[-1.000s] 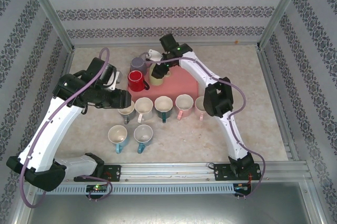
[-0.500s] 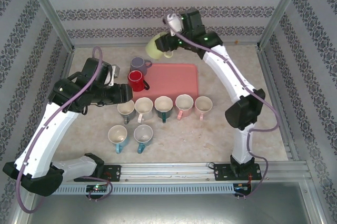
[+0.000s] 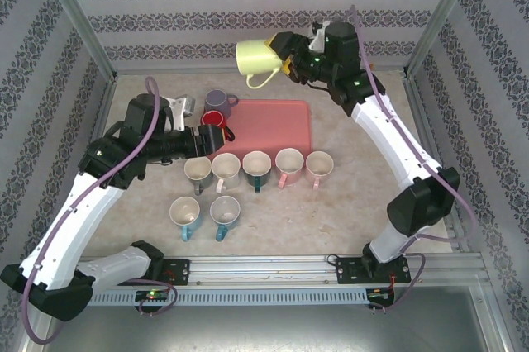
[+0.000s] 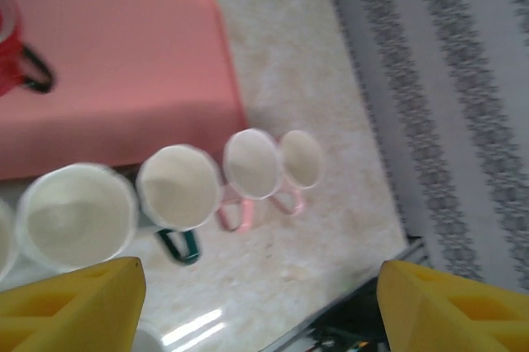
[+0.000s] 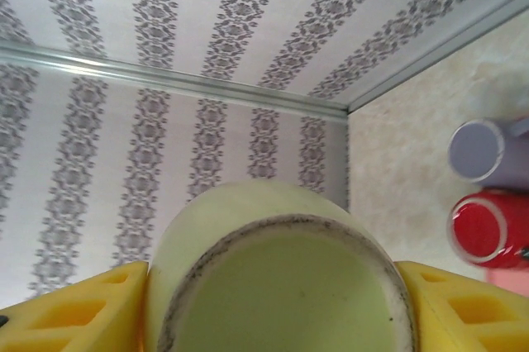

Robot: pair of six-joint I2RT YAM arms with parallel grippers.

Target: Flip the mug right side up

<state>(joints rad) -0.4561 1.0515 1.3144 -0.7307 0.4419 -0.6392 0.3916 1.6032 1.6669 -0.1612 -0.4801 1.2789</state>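
I will take hold of the pale yellow-green mug by its handle [image 3: 263, 83] with my left gripper. The mug's base then stays free, so I can set the mug right side up.
A pale yellow-green mug [image 3: 254, 58] hangs high over the back of the table, tipped on its side with its handle pointing down. My right gripper [image 3: 286, 54] is shut on it from the right. In the right wrist view the mug [image 5: 273, 278] sits between the yellow fingers [image 5: 74, 311], a dark-ringed round end facing the camera. My left gripper [image 3: 205, 139] hovers open by the red mug [image 3: 213, 119] at the tray's left edge. Its fingers [image 4: 66, 302] stand wide apart with nothing between them.
The pink tray [image 3: 273, 125] lies mid-table, its top mostly bare. A purple mug [image 3: 217, 102] stands behind the red one. A row of several upright mugs [image 3: 255, 165] runs along the tray's near edge, and two more [image 3: 185, 213] stand nearer the front. Patterned walls close in three sides.
My right gripper has lifted the yellow-green mug off the tray, up and back to the right, tipping it sideways. The left gripper has shifted slightly toward the red mug.
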